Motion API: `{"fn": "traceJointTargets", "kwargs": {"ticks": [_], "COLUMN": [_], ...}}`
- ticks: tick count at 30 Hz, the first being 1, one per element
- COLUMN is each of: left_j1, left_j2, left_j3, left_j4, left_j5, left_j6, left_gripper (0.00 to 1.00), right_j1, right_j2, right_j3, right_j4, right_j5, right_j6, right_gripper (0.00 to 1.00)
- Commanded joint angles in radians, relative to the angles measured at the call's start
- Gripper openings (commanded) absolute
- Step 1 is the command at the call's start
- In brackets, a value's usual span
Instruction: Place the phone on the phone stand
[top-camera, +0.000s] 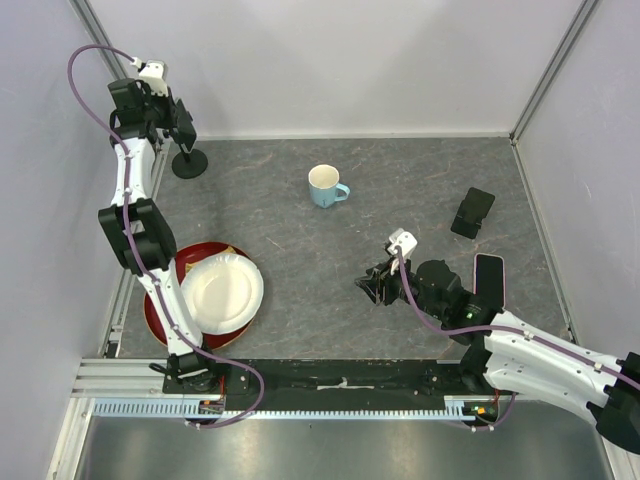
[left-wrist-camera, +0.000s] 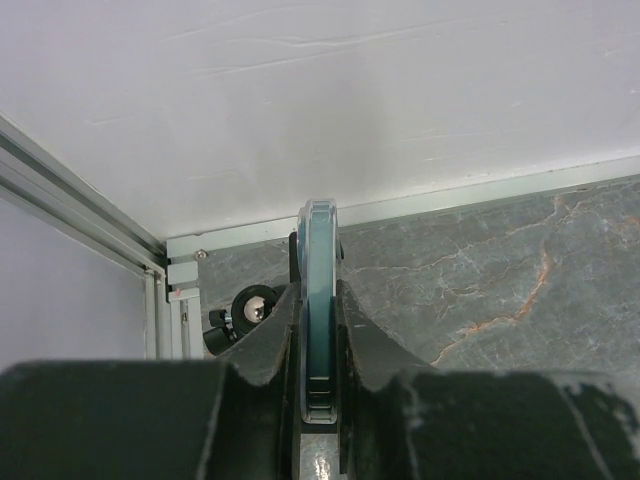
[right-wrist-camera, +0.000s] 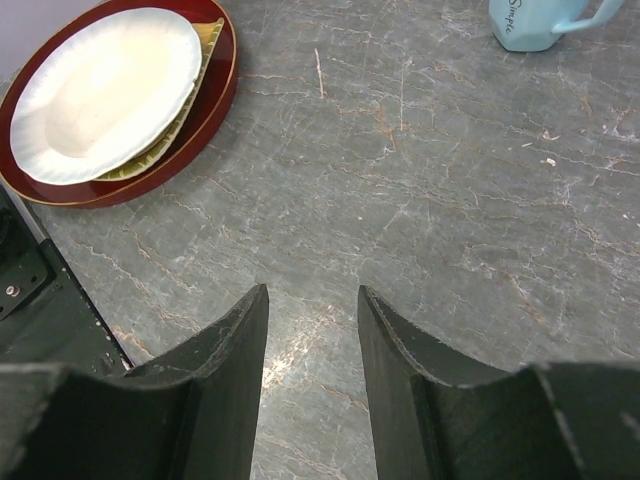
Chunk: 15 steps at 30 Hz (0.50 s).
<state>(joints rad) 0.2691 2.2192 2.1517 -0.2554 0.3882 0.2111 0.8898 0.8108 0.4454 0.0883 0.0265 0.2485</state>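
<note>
My left gripper releases the phone next, since black phone stand parts are on either side of the phone's far edge and the phone would rest there.
My left gripper (top-camera: 178, 122) is at the far left corner, raised above the table. In the left wrist view it (left-wrist-camera: 318, 300) is shut on a thin teal-edged phone (left-wrist-camera: 318, 260), held edge-on between the fingers. The black phone stand (top-camera: 189, 161) stands on its round base just below the gripper; its ball head (left-wrist-camera: 254, 305) shows just left of the phone. The phone is close to the stand; I cannot tell whether they touch. My right gripper (top-camera: 372, 285) hovers low over bare table at mid-right, open and empty (right-wrist-camera: 312, 300).
A light blue mug (top-camera: 325, 186) stands mid-table. Another black phone (top-camera: 472, 212) stand and a pink-edged phone (top-camera: 488, 285) lie at the right. A red tray (top-camera: 160, 315) with a white paper plate (top-camera: 221, 291) is at the near left. Walls enclose the back and sides.
</note>
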Motion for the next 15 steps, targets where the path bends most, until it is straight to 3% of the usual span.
{"fn": "traceJointTargets", "kwargs": {"ticks": [1, 4, 6, 7, 8, 10, 11, 15], "left_j1": [0.01, 0.007, 0.007, 0.007, 0.007, 0.005, 0.007, 0.009], "left_j2": [0.007, 0.007, 0.007, 0.005, 0.004, -0.006, -0.012, -0.055], "left_j3": [0.071, 0.06, 0.057, 0.056, 0.056, 0.039, 0.033, -0.022], "left_j4": [0.124, 0.113, 0.107, 0.104, 0.107, 0.123, 0.131, 0.168], "left_j5": [-0.005, -0.003, -0.014, -0.028, -0.04, -0.057, -0.063, -0.071], "left_j6": [0.097, 0.099, 0.08, 0.073, 0.062, 0.037, 0.027, -0.044], "left_gripper": [0.02, 0.05, 0.13, 0.2, 0.38, 0.64, 0.87, 0.91], "right_j1": [-0.005, -0.006, -0.006, -0.006, -0.005, -0.005, -0.005, -0.006], "right_j2": [0.002, 0.014, 0.025, 0.031, 0.033, 0.041, 0.037, 0.016], "right_j3": [0.021, 0.027, 0.03, 0.032, 0.033, 0.036, 0.036, 0.036], "right_j4": [0.028, 0.036, 0.044, 0.05, 0.051, 0.054, 0.054, 0.048], "right_j5": [0.0, -0.002, -0.005, -0.011, -0.011, -0.017, -0.019, -0.023], "right_j6": [0.008, 0.009, 0.009, 0.009, 0.011, 0.014, 0.015, 0.032], "right_gripper": [0.48, 0.48, 0.48, 0.48, 0.48, 0.48, 0.48, 0.48]}}
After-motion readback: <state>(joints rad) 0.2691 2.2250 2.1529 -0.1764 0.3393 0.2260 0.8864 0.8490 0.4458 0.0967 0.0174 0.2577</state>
